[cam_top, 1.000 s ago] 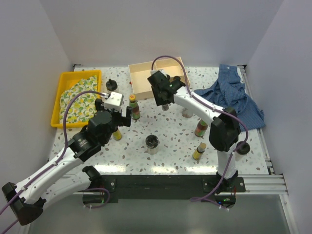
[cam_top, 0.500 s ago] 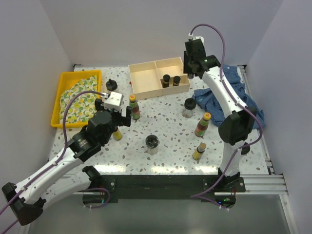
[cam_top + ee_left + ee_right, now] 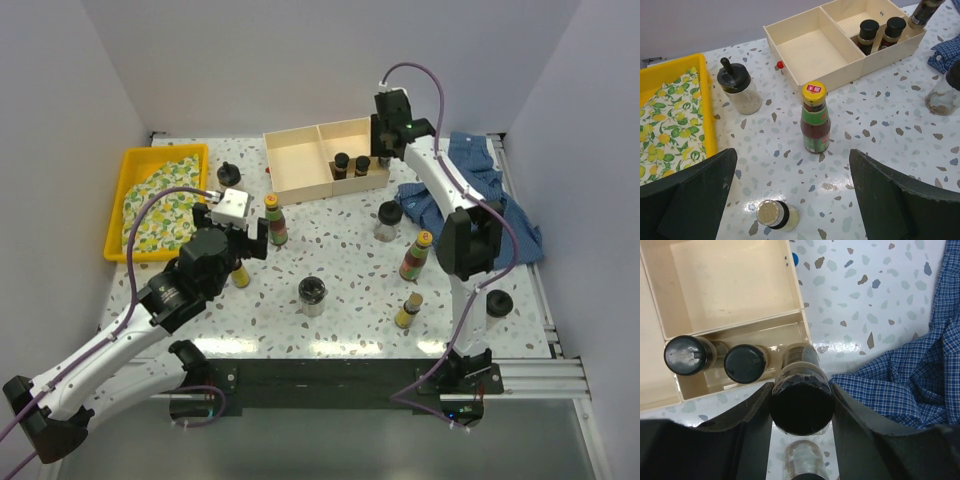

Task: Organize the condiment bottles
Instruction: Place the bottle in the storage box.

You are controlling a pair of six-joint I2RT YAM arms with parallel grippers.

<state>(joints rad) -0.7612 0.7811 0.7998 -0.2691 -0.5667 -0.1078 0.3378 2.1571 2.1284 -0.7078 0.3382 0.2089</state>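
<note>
The dark-capped bottle is above the box's slot and would catch on the end of the box if I opened now, so my right gripper needs to lower it about 6 cm and move it about 2 cm outward first, then let go.
My right gripper [image 3: 801, 407] is shut on a dark-capped bottle [image 3: 801, 390]. It holds it at the right end of the pale wooden box [image 3: 730, 285], beside two dark-capped bottles [image 3: 745, 363] standing in its narrow front slot. In the top view the right gripper [image 3: 383, 152] is at the box's right end [image 3: 300, 165]. My left gripper [image 3: 792, 156] is open and empty above the table. An orange-capped sauce bottle [image 3: 815, 118] stands just ahead of it and a tiny yellow bottle [image 3: 774, 215] is on the table below its fingers. The left gripper also shows in the top view [image 3: 256, 238].
A black-lidded jar [image 3: 229, 176] stands by the yellow tray [image 3: 128, 160] holding a lemon-print cloth. More bottles stand loose: jars [image 3: 389, 220] [image 3: 312, 294] [image 3: 497, 303], a sauce bottle [image 3: 416, 255] and a small yellow one [image 3: 407, 310]. A blue shirt [image 3: 480, 195] lies at the back right.
My right arm swung with its bottle from the box's front to its right end, uncovering the two bottles in the box. The left arm has not moved.
</note>
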